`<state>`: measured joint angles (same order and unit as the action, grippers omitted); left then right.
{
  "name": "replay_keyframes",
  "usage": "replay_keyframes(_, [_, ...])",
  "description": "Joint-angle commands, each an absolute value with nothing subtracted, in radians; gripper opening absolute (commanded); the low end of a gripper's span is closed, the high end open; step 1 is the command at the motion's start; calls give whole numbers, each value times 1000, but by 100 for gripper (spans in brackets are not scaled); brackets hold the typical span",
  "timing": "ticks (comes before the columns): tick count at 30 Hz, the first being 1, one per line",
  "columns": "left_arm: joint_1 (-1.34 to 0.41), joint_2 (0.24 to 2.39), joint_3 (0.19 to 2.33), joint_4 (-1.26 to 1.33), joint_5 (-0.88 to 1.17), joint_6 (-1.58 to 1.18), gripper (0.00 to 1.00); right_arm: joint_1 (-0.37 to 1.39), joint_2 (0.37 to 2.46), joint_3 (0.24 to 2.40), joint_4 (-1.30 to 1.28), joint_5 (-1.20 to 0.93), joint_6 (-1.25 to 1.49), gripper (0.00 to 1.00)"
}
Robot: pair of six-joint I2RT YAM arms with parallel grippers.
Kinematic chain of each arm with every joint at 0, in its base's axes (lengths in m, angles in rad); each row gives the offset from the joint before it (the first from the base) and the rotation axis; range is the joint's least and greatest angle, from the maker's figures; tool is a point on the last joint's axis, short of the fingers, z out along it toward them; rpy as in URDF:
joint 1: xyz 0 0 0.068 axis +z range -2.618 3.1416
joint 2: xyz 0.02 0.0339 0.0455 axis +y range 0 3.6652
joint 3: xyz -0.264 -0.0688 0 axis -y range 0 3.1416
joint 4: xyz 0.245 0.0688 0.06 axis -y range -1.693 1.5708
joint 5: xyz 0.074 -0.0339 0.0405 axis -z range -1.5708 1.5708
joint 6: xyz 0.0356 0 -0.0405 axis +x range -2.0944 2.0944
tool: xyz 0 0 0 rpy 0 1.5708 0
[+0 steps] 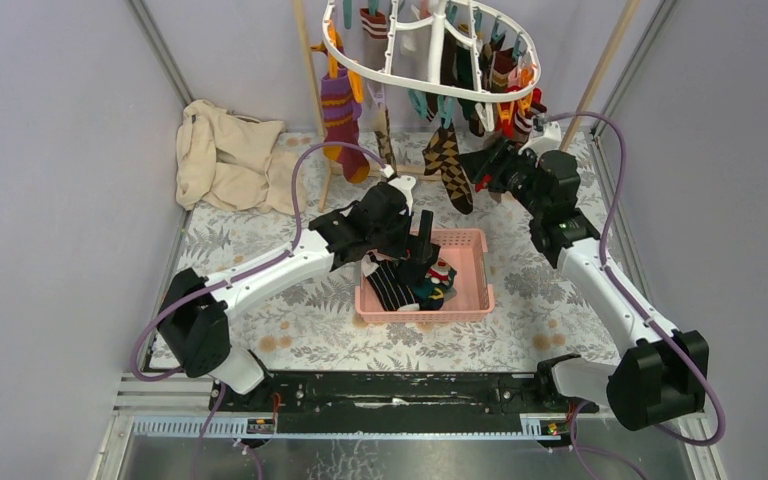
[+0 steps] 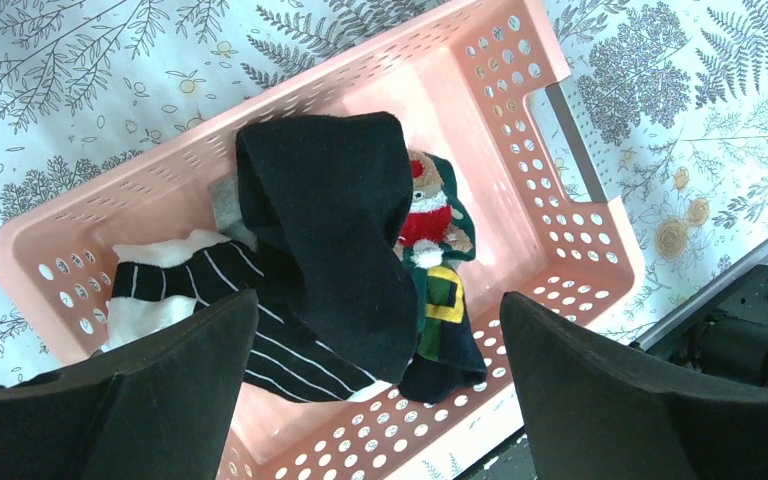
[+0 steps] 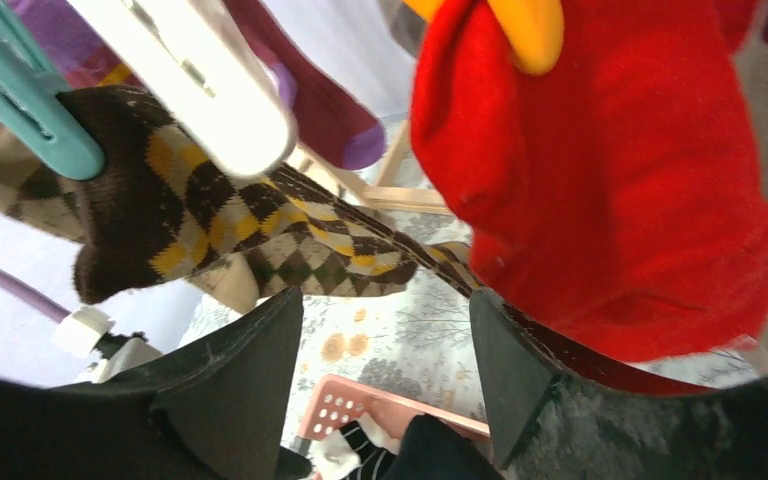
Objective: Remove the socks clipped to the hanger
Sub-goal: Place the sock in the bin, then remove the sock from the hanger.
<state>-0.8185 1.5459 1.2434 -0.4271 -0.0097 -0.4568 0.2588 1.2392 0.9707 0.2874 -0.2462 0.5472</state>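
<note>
I will next grab the red sock's hanging body below the orange clip with my right gripper. That leaves the sock's lower end free for my left gripper.
The white oval hanger (image 1: pixel 430 88) hangs at the top centre with several socks clipped round its rim, among them a purple one (image 1: pixel 342 115) and a brown argyle one (image 1: pixel 450 165). My left gripper (image 2: pixel 380 330) is open above the pink basket (image 2: pixel 560 200), where a black sock (image 2: pixel 330 220), a striped sock (image 2: pixel 260 340) and a green-and-red sock (image 2: pixel 440 260) lie loose. My right gripper (image 3: pixel 385 300) is open and empty just below the rim. The argyle sock (image 3: pixel 210 210) on a teal clip (image 3: pixel 30 110) is up left of it, and a red sock (image 3: pixel 600 180) on an orange clip (image 3: pixel 530 25) brushes its right finger.
A beige cloth (image 1: pixel 225 155) lies crumpled at the back left of the flowered table. Wooden poles (image 1: pixel 312 70) slant down behind the hanger on both sides. Grey walls close in left and right. The basket (image 1: pixel 470 270) stands mid-table between the arms.
</note>
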Motion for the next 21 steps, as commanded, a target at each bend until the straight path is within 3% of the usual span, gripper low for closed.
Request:
replay_keyframes(1, [-827,1532,1273,-435,-8,-445,99,248,1174,984,196,-94,469,71])
replay_keyframes(14, [-833,1532,1285,-436,-5,-449,99,219,1198,1074,190,211,408,77])
replay_keyframes(21, [-834,1516,1282,-440,20,-449,99,195,1302,1170,217,225,379,78])
